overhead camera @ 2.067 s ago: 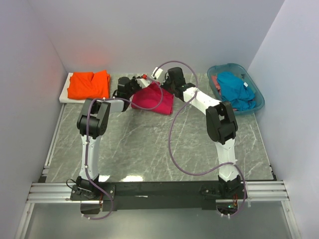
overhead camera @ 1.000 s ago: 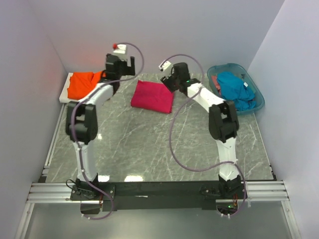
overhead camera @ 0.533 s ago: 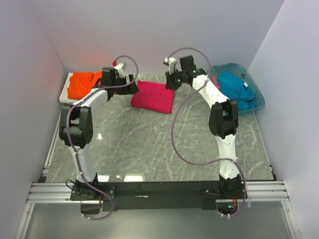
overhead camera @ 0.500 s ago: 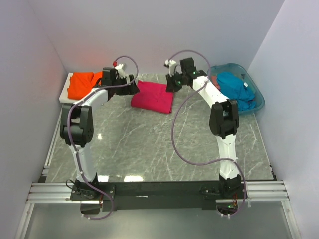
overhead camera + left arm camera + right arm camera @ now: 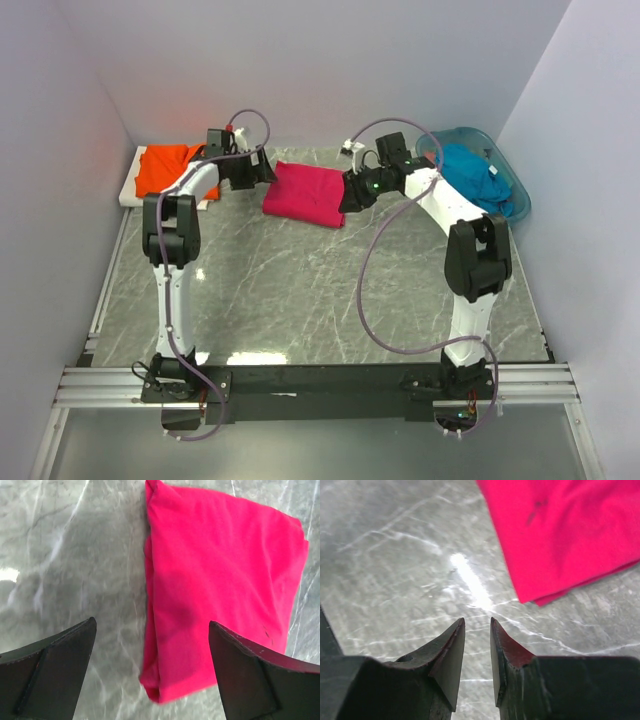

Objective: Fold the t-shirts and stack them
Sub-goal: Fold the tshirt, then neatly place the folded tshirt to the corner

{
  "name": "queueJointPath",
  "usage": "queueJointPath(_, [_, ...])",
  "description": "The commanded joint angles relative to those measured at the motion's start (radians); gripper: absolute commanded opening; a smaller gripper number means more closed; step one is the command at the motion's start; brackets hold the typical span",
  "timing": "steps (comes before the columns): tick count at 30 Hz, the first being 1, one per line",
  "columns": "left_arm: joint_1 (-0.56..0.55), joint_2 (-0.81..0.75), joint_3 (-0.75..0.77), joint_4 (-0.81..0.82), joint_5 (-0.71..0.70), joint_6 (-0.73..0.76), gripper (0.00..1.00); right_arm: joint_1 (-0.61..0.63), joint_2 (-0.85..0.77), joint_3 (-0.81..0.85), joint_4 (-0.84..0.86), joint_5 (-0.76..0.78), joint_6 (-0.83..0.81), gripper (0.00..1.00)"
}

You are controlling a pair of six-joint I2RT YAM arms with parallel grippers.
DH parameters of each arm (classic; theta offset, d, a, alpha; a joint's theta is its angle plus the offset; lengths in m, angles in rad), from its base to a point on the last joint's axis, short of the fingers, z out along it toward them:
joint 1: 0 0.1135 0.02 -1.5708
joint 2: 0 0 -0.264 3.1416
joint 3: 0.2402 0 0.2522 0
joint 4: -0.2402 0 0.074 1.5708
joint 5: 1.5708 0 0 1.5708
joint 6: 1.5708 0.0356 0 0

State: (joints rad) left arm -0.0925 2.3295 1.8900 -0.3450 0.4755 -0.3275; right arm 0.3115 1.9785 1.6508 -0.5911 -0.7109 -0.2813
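I need to grab the folded magenta-red t-shirt with my left gripper next, by its edge facing the orange t-shirt, layers together, to stack it there.
The magenta-red t-shirt (image 5: 305, 195) lies folded into a compact rectangle at the back middle of the table. My left gripper (image 5: 262, 172) hovers at its left edge, jaws wide open. In the left wrist view the shirt (image 5: 220, 570)'s edge lies between the fingers (image 5: 65, 660), with bare table beside it, nothing gripped. My right gripper (image 5: 348, 195) is at the shirt's right edge. Its jaws stand only narrowly open over bare table (image 5: 395, 555), with the shirt's corner (image 5: 570, 535) just ahead. The orange t-shirt (image 5: 172, 168) lies folded at the back left. The teal-blue t-shirt (image 5: 470, 170) sits crumpled in the basket.
A white board (image 5: 130, 192) lies under the orange shirt in the back left corner. The translucent teal basket (image 5: 520, 205) stands at the back right against the wall. Walls close in the table on three sides. Purple cables loop over both arms.
The left gripper swung from the magenta shirt's far edge to its left edge. The right gripper moved from the shirt's far edge down to its right side, jaws opening slightly.
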Motion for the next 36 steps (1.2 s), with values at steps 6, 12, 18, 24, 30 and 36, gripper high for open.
queueJointPath(6, [-0.007, 0.201, 0.265, -0.045, 0.132, -0.082, 0.94, -0.014, -0.109, -0.052, 0.022, -0.078, 0.004, 0.36])
queueJointPath(12, [-0.044, 0.266, 0.310, -0.103, 0.117, -0.102, 0.92, -0.035, -0.135, -0.114, 0.077, -0.114, 0.027, 0.36])
queueJointPath(18, [-0.078, 0.274, 0.311, -0.170, 0.058, -0.084, 0.86, -0.058, -0.138, -0.118, 0.086, -0.133, 0.036, 0.36])
queueJointPath(24, [-0.101, 0.275, 0.311, -0.239, 0.055, -0.058, 0.83, -0.078, -0.150, -0.137, 0.103, -0.147, 0.044, 0.36])
queueJointPath(30, [-0.125, 0.304, 0.313, -0.256, 0.078, -0.090, 0.75, -0.087, -0.162, -0.144, 0.106, -0.156, 0.045, 0.36])
queueJointPath(36, [-0.148, 0.312, 0.282, -0.261, 0.100, -0.097, 0.68, -0.097, -0.153, -0.144, 0.106, -0.168, 0.047, 0.36])
